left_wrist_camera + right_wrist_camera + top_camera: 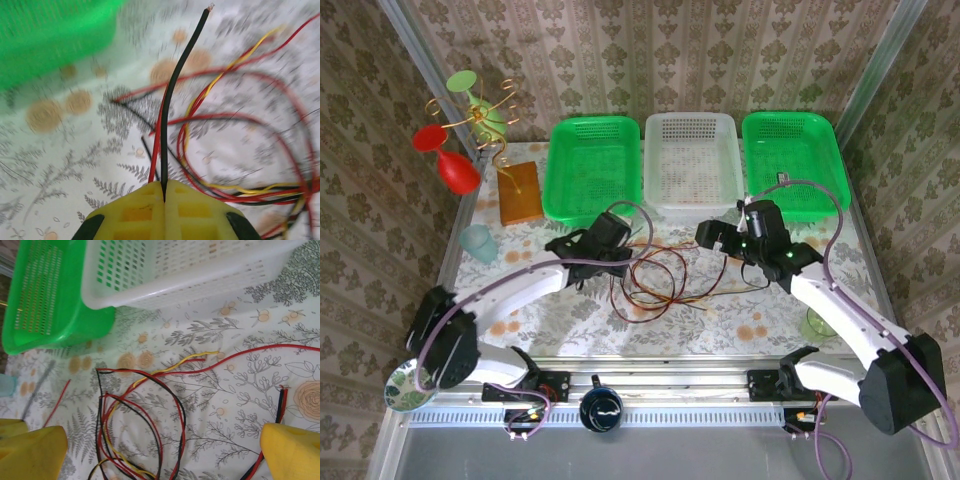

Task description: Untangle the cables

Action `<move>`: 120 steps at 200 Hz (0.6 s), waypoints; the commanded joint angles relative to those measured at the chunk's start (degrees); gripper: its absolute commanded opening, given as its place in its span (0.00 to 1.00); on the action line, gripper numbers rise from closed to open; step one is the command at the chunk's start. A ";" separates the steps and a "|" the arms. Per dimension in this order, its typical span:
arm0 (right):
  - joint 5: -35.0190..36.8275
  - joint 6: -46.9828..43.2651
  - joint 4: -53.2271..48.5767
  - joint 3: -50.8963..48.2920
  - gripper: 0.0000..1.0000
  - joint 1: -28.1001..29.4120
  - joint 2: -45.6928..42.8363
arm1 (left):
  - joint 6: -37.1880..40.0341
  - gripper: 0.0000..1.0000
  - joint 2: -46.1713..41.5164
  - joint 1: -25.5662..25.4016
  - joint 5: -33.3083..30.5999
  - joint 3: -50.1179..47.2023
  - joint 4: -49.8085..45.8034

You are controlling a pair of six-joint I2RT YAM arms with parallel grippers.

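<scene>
My right gripper grips the red cable [156, 150] near its loose end next, beside the held black cable, to pull the two cables apart.
The cables [655, 285] lie in loose black, red and yellow loops on the flowered tablecloth between the two arms. My left gripper [165, 187] is shut on a black cable [175, 90] whose free end rises away from the yellow fingers; a red cable [156, 150] runs close beside it. In the top view the left gripper [618, 262] sits at the tangle's left edge. My right gripper [712, 240] hovers open over the tangle's right side. Its yellow fingers [292, 452] stand wide apart above the cable loops [150, 390], holding nothing.
Three baskets stand along the back: green [592, 165], white [691, 160] and green [792, 150]. A wire rack on a wooden base [520, 192] holds red and green glasses at the back left. A pale cup [478, 243] and a green cup [817, 325] flank the arms.
</scene>
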 commanded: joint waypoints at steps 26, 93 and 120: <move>-4.18 1.59 0.75 0.13 1.00 0.28 -5.81 | 0.29 0.00 -3.01 -2.18 0.14 14.33 -9.30; -15.32 0.37 12.33 4.12 0.94 0.19 -9.72 | 4.03 0.00 6.68 -2.63 6.16 36.53 -8.63; -15.65 11.03 22.99 4.90 0.78 -0.90 -7.45 | 4.20 0.00 10.93 -1.59 10.49 42.43 -6.85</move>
